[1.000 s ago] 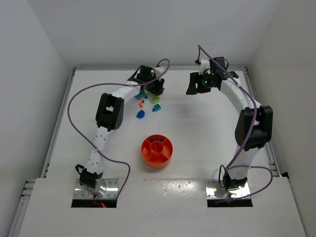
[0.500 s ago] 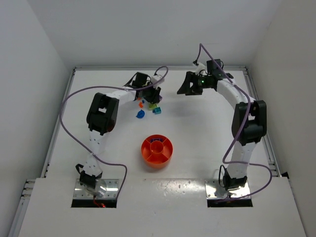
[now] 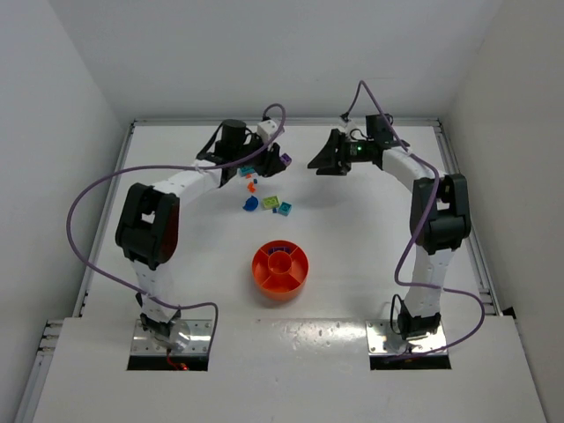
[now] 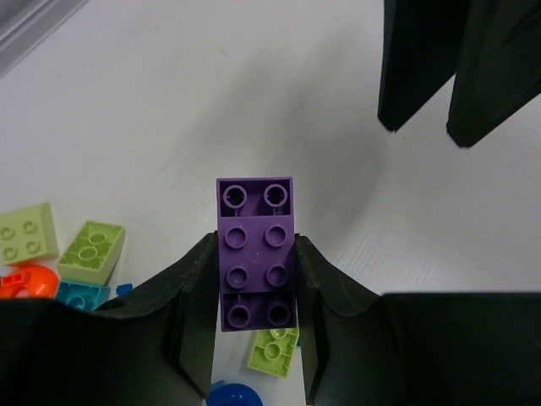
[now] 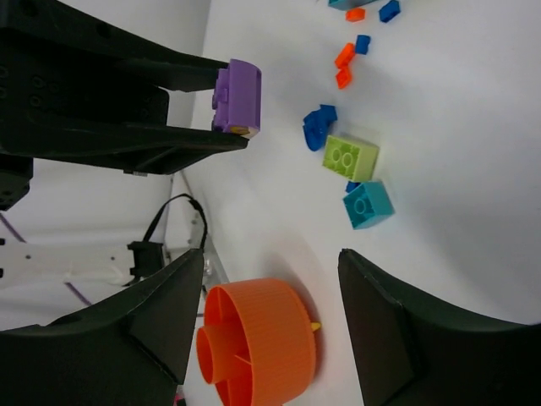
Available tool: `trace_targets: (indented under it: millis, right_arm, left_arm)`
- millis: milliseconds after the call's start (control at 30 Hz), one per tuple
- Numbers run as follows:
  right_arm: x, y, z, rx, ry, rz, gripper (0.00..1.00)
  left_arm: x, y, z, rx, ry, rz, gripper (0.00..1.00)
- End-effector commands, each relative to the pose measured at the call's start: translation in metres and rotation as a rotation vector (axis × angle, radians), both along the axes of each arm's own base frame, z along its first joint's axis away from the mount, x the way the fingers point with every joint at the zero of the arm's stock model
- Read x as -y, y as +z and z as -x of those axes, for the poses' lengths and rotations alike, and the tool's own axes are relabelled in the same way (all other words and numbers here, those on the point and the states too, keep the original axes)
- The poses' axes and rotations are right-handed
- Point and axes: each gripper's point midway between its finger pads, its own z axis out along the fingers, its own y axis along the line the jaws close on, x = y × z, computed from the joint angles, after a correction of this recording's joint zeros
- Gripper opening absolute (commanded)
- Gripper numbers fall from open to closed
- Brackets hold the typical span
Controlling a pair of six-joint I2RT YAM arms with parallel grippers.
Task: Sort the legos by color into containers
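Note:
The right gripper grabs the purple lego by its exposed end next, which leaves the opposite end free to enter the orange tray.
My left gripper is shut on a purple lego, clamped by its long sides and held above the table; in the top view it hangs at the back centre. Loose legos lie below: lime, pale green, orange, teal. My right gripper is open and empty, close to the right of the purple brick, its fingers facing it. The round orange tray of containers stands nearer the arm bases. Lime, teal and blue bricks lie between them.
White walls and a raised rim bound the table at the back and sides. Purple cables loop from both arms. A small yellow piece pokes out by the tray's outer wall.
The left gripper has come up off the pile holding the purple lego and shifted left. The right gripper has moved left towards it. The left arm has swung outward.

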Motion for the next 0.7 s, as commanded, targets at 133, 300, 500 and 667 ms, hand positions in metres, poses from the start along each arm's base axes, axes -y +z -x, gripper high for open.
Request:
trace_targets:
  millis: [133, 300, 500, 667]
  right_arm:
    - [-0.017, 0.022, 0.005, 0.005, 0.067, -0.128, 0.69]
    - [-0.023, 0.027, 0.007, 0.013, 0.083, -0.138, 0.80]
    - [-0.025, 0.016, 0.007, -0.006, 0.068, -0.107, 0.80]
    - [-0.029, 0.013, 0.005, 0.003, 0.073, -0.099, 0.80]
  left_arm:
    - [0.018, 0.033, 0.016, 0.054, -0.078, 0.068, 0.22]
    - [0.027, 0.032, 0.027, 0.041, -0.107, 0.068, 0.22]
    - [0.037, 0.039, 0.037, 0.046, -0.152, 0.084, 0.22]
    - [0.045, 0.043, 0.044, 0.053, -0.173, 0.087, 0.22]
